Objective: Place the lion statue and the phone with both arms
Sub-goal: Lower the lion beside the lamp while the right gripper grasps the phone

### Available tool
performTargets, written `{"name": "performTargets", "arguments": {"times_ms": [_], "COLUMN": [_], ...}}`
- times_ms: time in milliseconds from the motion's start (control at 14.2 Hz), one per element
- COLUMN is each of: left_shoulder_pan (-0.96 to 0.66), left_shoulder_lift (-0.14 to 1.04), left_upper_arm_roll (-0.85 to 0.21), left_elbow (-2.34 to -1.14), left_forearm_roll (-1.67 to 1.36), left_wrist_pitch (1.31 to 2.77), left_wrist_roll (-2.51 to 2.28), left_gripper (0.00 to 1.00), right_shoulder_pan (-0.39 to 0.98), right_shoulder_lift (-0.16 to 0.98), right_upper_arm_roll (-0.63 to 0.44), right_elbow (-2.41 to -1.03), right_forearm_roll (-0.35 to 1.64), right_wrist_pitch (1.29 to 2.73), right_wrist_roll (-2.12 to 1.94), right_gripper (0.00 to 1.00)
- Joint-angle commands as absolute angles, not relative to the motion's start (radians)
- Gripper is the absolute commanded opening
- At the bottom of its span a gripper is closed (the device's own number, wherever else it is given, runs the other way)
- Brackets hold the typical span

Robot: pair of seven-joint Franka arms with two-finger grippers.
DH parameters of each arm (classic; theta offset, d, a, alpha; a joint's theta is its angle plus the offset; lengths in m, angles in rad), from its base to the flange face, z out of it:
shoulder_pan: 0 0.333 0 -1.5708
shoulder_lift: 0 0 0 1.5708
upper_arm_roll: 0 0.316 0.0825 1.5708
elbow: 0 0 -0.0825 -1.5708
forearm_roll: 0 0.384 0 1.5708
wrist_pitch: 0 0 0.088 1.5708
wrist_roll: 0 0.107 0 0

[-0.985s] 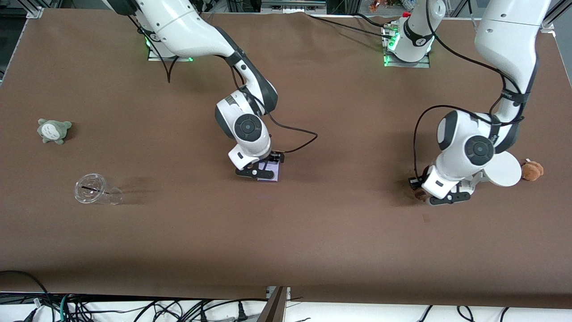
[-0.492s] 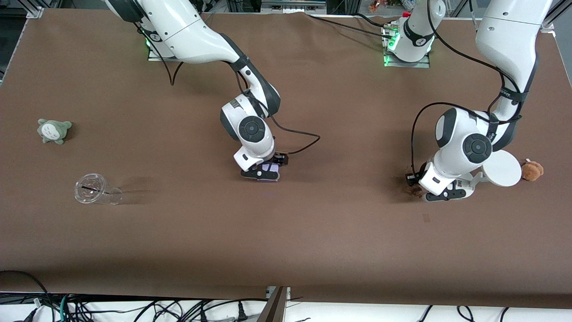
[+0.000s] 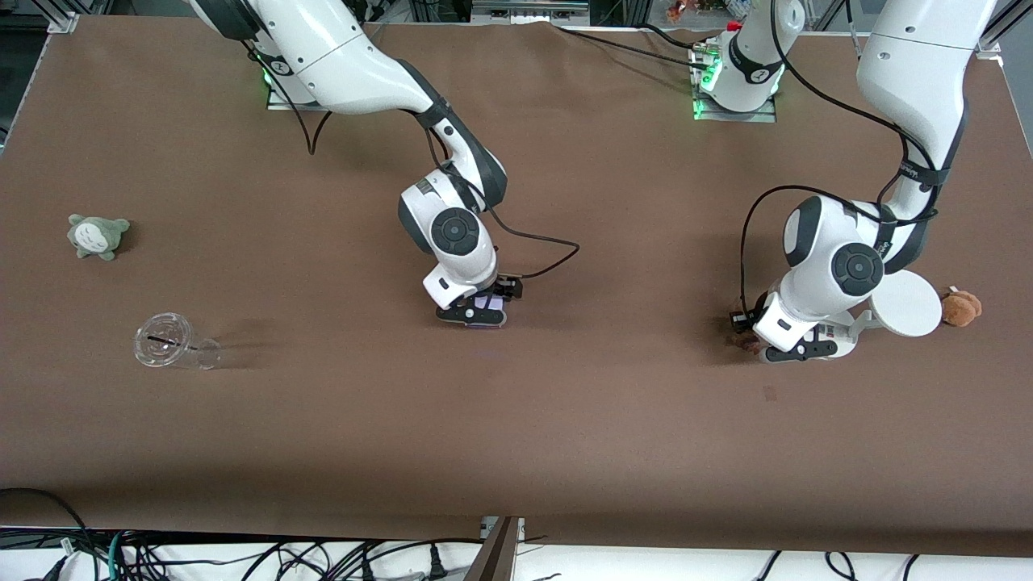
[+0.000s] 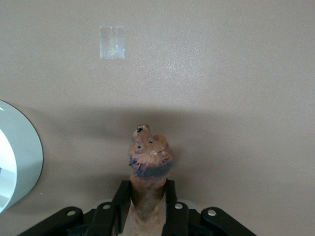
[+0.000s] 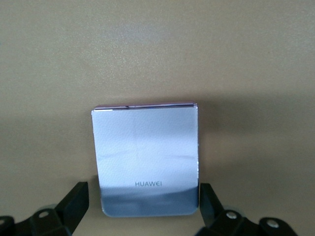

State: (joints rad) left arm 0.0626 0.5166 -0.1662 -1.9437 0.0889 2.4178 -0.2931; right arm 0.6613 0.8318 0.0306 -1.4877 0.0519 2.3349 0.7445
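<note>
The lion statue is low over the table beside the white stand and would lie on the tabletop, so my left gripper opens next.
The lion statue [image 4: 149, 160], a small reddish-brown figurine with a darker band, sticks out from between the fingers of my left gripper [image 4: 146, 209], which is shut on its body. In the front view the lion statue [image 3: 738, 340] and left gripper [image 3: 749, 335] are low over the table, beside the white stand. The phone [image 5: 146, 160], a pale lavender rectangle, lies flat on the table. My right gripper [image 5: 142, 204] stands open with one finger on each side of it. In the front view the phone [image 3: 489, 305] shows partly under the right gripper [image 3: 483, 313] at mid-table.
A white round stand with a disc [image 3: 908, 305] and a tan plush [image 3: 962, 307] sit by the left arm's end. Toward the right arm's end are a grey-green plush [image 3: 97, 236] and a clear cup on its side [image 3: 173, 343]. A small tape mark [image 3: 769, 393] lies nearer the front camera.
The right gripper has shifted slightly toward the left arm's end and settled over the phone. The left gripper has moved a little with the lion statue in it, away from the tape mark.
</note>
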Motion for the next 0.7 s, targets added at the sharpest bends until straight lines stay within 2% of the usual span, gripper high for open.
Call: {"name": "performTargets", "arguments": {"times_ms": [0,70,141,492,633], "left_shoulder_pan": [0.072,0.074,0.075,0.077,0.077], "left_shoulder_lift": [0.512,0.515,0.518,0.512,0.445], "left_upper_arm_roll": [-0.175,-0.175,-0.175,-0.176,-0.195], "left_elbow": [-1.95,-1.95,-1.948,-1.941,-1.942], "left_forearm_roll": [0.101,0.101,0.101,0.1,0.1], "left_wrist_pitch": [2.427,2.427,2.427,2.419,2.357], "left_wrist_roll": [-0.281,-0.279,-0.267,-0.265,-0.268], "left_gripper": [0.09,0.45,0.99,1.0,1.0], "right_shoulder_pan": [0.666,0.666,0.664,0.66,0.658], "right_shoulder_lift": [0.844,0.844,0.845,0.851,0.851], "right_upper_arm_roll": [0.029,0.029,0.028,0.025,0.023], "right_elbow": [-1.474,-1.474,-1.474,-1.474,-1.474], "right_forearm_roll": [0.051,0.049,0.048,0.046,0.046], "right_wrist_pitch": [2.342,2.342,2.345,2.35,2.353], "right_wrist_roll": [0.746,0.747,0.744,0.742,0.742], "right_gripper": [1.0,1.0,1.0,1.0,1.0]}}
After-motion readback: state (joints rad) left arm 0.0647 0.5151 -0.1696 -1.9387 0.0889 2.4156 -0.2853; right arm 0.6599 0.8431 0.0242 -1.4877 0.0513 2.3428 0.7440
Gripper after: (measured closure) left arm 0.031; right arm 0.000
